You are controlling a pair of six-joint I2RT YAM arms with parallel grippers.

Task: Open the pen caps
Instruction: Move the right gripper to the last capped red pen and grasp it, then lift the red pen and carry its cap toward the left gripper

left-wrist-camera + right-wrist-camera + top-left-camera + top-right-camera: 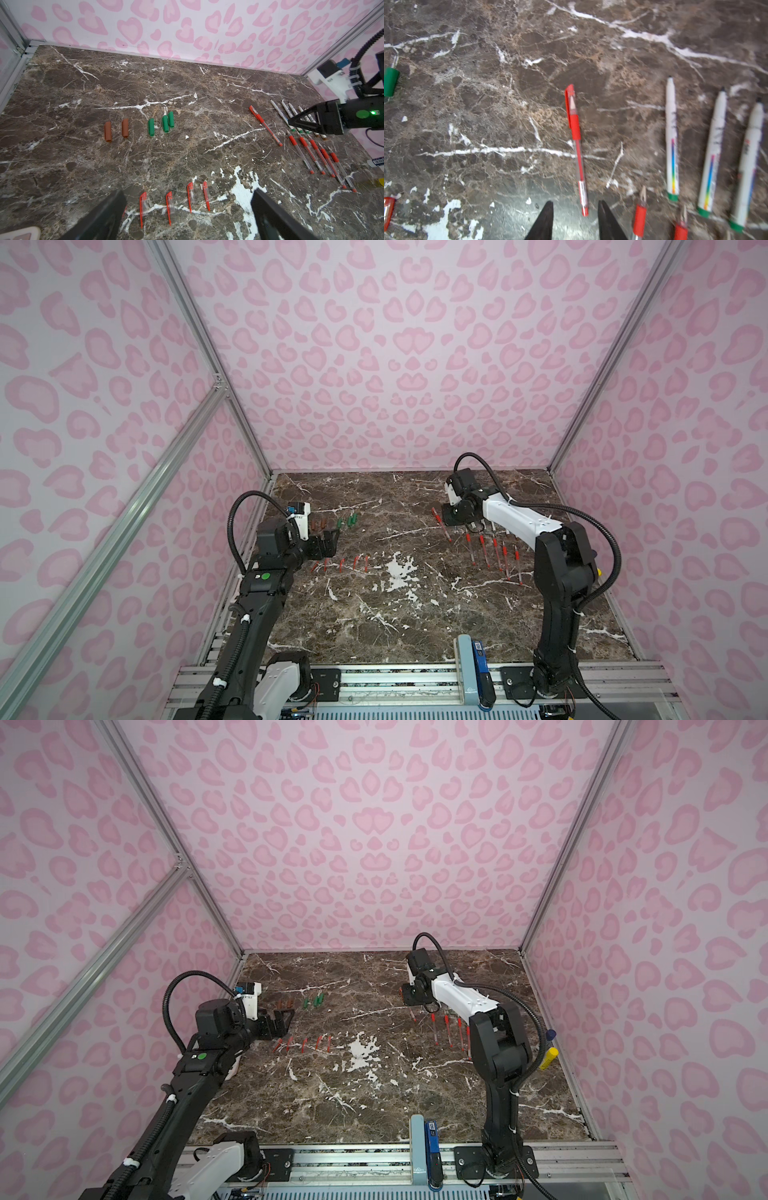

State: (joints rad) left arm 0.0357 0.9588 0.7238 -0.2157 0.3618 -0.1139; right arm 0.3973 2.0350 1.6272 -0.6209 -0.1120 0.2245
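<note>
I need to grab the pen's clear body point(446, 533) point(581, 182) toward the pen's rear end with my right gripper next. The red cap then stays free to pull open.
One pen with its red cap point(569, 97) still on lies on the marble point(576, 133) point(440, 524). Its rear end lies on the marble, well below the parted fingertips of my right gripper point(575, 205) point(448, 521), which is open and hangs over the pen without holding it. Loose pen caps lie at the left: two brown point(108, 132), three green point(165, 123) and a row of red-clipped clear ones point(169, 203). My left gripper point(189, 218) point(326, 545) hovers wide open over that red row, empty. Uncapped red pens point(307, 153) and white pens point(671, 135) lie beside the right gripper.
A yellow tube point(549, 1057) and a blue-capped tube point(550, 1033) lie against the right wall behind the right arm. A blue device point(480, 659) is clamped on the front rail. Pink patterned walls enclose the marble table point(395, 614) on three sides.
</note>
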